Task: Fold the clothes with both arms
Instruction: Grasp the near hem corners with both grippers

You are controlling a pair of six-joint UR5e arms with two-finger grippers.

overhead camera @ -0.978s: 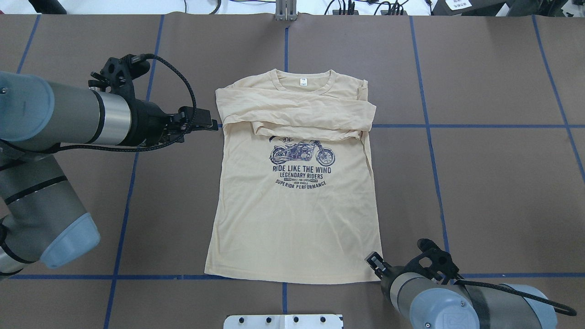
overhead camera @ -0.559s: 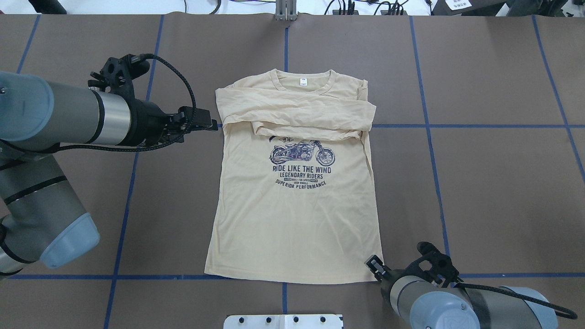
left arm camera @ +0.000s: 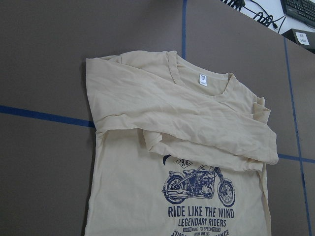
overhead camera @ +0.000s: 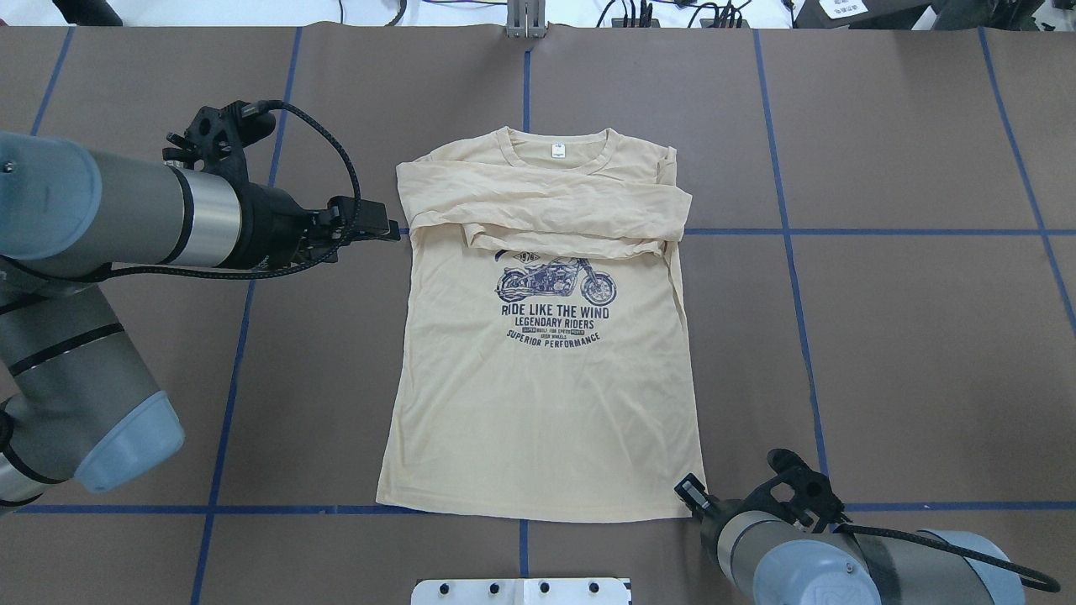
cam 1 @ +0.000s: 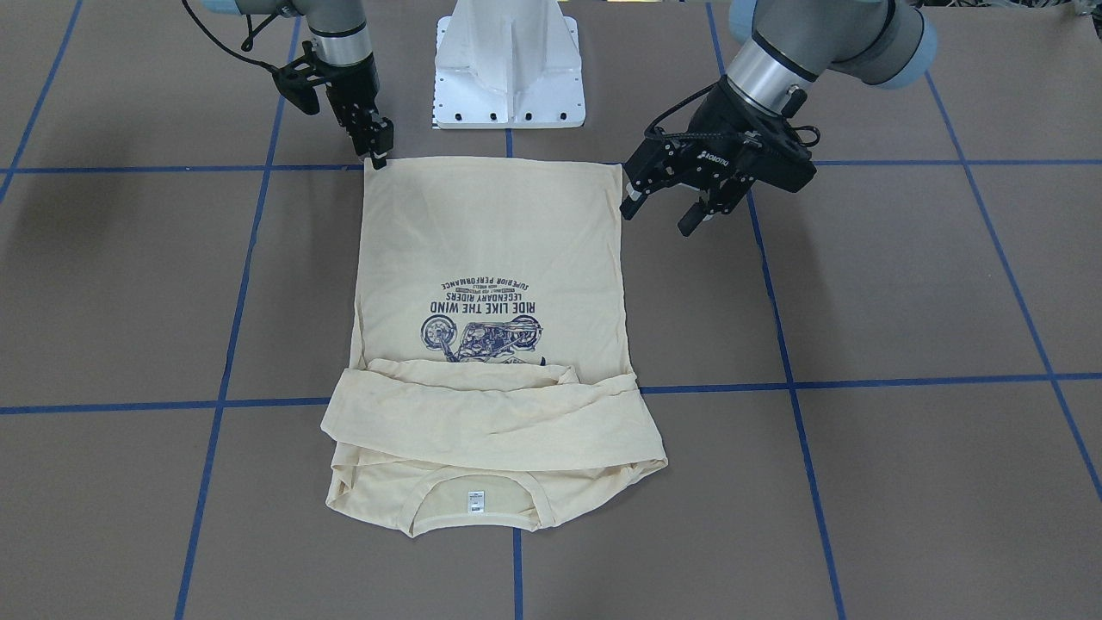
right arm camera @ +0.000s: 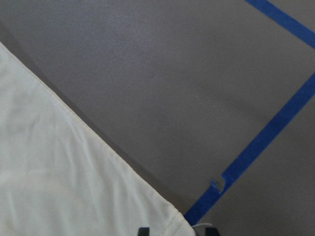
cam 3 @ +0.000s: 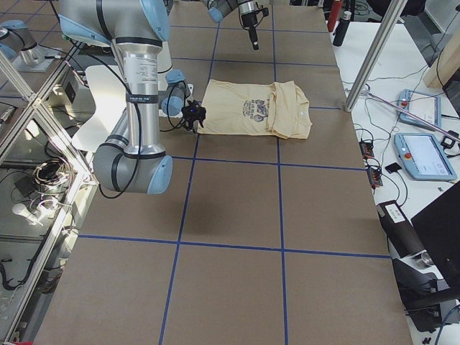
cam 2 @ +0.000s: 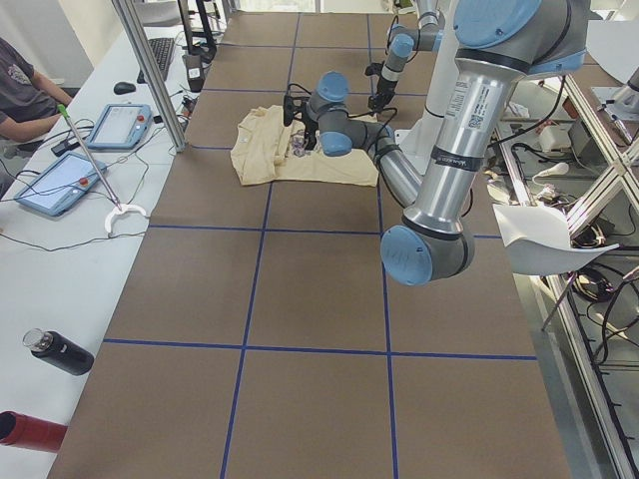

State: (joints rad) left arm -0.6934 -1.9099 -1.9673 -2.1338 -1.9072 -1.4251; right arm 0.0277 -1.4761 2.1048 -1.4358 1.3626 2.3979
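The right gripper will next fold the T-shirt's lower half over the shirt's print, so it will grab the T-shirt's hem corner.
The cream-yellow T-shirt lies flat, print up, on the brown table, with both long sleeves folded across its chest. My left gripper hovers just left of the shirt's sleeve fold; in the front-facing view its fingers stand apart and empty. The left wrist view shows the collar and motorcycle print. My right gripper is at the shirt's near right hem corner. In the right wrist view its fingertips stand apart with the hem corner between them.
The white pedestal stands just behind the hem, between the arms. Blue tape lines cross the table. A seated operator and tablets are at a side bench beyond the collar end.
My right gripper has barely moved at the hem corner. The left arm and the shirt have not moved.
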